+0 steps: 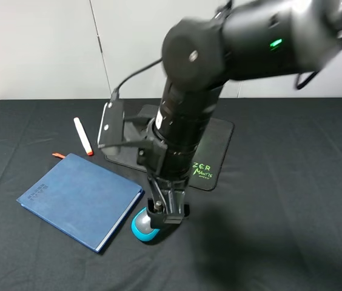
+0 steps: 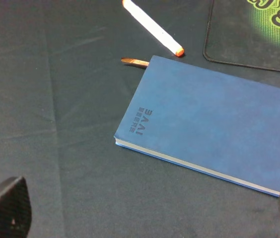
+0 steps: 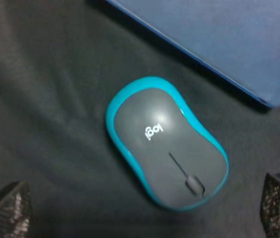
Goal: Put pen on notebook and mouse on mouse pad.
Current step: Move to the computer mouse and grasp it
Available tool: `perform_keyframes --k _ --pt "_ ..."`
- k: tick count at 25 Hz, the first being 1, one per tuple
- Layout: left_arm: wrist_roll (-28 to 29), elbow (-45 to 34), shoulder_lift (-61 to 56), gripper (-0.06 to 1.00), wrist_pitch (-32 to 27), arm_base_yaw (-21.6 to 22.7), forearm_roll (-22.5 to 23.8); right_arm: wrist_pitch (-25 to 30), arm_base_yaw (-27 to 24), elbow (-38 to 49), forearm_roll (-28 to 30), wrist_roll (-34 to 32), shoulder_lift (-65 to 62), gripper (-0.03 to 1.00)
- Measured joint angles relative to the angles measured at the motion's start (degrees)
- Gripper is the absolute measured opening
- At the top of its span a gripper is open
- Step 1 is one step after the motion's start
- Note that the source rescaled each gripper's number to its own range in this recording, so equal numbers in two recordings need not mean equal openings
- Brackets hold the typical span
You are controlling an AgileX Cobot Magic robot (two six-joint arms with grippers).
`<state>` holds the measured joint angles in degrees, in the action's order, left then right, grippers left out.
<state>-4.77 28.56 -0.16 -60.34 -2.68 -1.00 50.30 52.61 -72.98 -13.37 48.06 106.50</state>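
The right gripper grabs the mouse's teal sides beside the logo next, to set the mouse on the mouse pad.
The grey and teal mouse lies on the black cloth just off the near corner of the dark blue notebook. My right gripper is open, a mesh fingertip on either side of the mouse and neither touching it. Seen from above, the right gripper hangs right over the mouse. The white pen with its orange-red cap lies on the cloth beyond the notebook, apart from it. The mouse pad is half hidden behind the right arm. My left gripper is open short of the notebook, holding nothing.
A black cloth covers the whole table. The notebook's orange ribbon sticks out at its far corner, close to the pen. The bulky right arm reaches across the middle over the mouse pad. A white wall stands behind the table.
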Motion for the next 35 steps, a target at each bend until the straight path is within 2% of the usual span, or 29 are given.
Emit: perform_keyframes --k 11,15,22,35 --pt "0.0 0.0 0.0 1.00 0.0 0.0 0.0 -5.3 2.7 -0.1 2.8 15.1 6.5 1.00" --pt "0.0 0.0 0.0 1.00 0.0 0.0 0.0 -6.7 2.7 -0.1 3.6 18.1 8.0 1.00" --pt "0.0 0.0 0.0 1.00 0.0 0.0 -0.1 -6.8 2.7 -0.1 5.7 19.0 11.1 1.00" --pt "0.0 0.0 0.0 1.00 0.0 0.0 -0.1 -6.9 2.7 -0.1 6.3 18.2 13.1 1.00"
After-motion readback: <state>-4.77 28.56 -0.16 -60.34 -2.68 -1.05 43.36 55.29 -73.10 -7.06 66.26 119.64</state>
